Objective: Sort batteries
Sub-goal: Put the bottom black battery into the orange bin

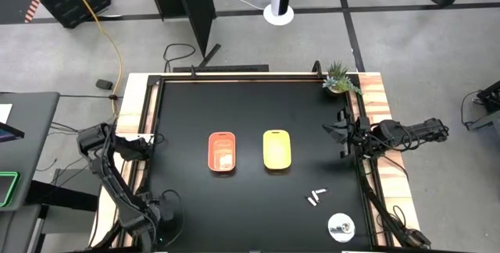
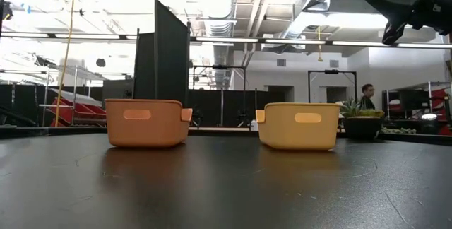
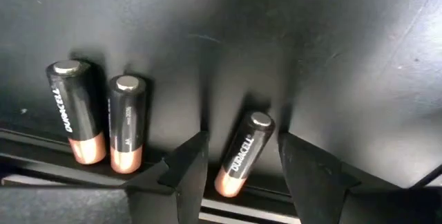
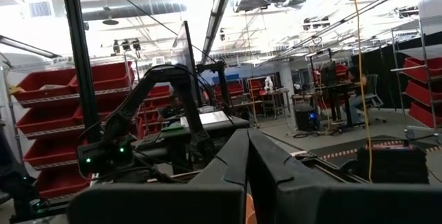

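The lone Duracell battery needs to be sorted into a tray. I will next grab it by its black body (image 3: 246, 144) with my left gripper.
In the left wrist view, three black-and-copper batteries lie on the black table beside its raised edge rail: a pair (image 3: 97, 120) side by side and one (image 3: 242, 155) alone. My left gripper (image 3: 243, 172), at the table's near left corner (image 1: 162, 215), is open with a finger on each side of the lone battery, not touching it. Some tiny whitish sticks (image 1: 316, 197) lie near the table's near right. An orange tray (image 1: 222, 152) and a yellow tray (image 1: 277, 149), both empty, stand mid-table. My right gripper (image 1: 341, 132) (image 4: 247, 162) is shut, raised above the right edge.
A round silvery-white disc (image 1: 341, 226) lies at the near right corner and a small potted plant (image 1: 339, 79) stands at the far right corner. In the low view the two trays (image 2: 148, 123) (image 2: 299, 124) stand side by side, with bare black tabletop in front of them.
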`<state>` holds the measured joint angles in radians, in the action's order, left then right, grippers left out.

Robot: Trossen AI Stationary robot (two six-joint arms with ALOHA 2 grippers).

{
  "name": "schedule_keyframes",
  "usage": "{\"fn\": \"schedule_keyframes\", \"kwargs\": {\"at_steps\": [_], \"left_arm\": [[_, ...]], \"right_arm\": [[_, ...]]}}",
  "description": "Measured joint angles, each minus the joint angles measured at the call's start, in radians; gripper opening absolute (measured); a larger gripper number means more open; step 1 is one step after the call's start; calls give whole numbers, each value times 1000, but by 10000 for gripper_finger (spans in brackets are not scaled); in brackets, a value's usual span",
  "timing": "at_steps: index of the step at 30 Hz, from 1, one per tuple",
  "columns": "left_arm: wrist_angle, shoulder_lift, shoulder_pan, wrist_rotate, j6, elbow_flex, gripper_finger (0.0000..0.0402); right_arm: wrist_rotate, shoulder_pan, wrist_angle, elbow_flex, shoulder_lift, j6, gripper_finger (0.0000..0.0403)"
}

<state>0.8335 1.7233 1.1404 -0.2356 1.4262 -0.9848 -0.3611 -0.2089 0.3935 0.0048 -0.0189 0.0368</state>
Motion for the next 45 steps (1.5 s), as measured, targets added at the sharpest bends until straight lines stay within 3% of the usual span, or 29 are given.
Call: {"fn": "schedule_keyframes", "kwargs": {"at_steps": [10, 22, 45], "left_arm": [[-8, 17, 0, -2, 8, -3, 164], [-12, 19, 0, 3, 12, -1, 50], [-22, 24, -14, 23, 35, -61, 42]], "right_arm": [[0, 0, -5, 0, 0, 1, 29], [0, 0, -19, 0, 0, 1, 29], [0, 0, -19, 0, 0, 24, 29]]}}
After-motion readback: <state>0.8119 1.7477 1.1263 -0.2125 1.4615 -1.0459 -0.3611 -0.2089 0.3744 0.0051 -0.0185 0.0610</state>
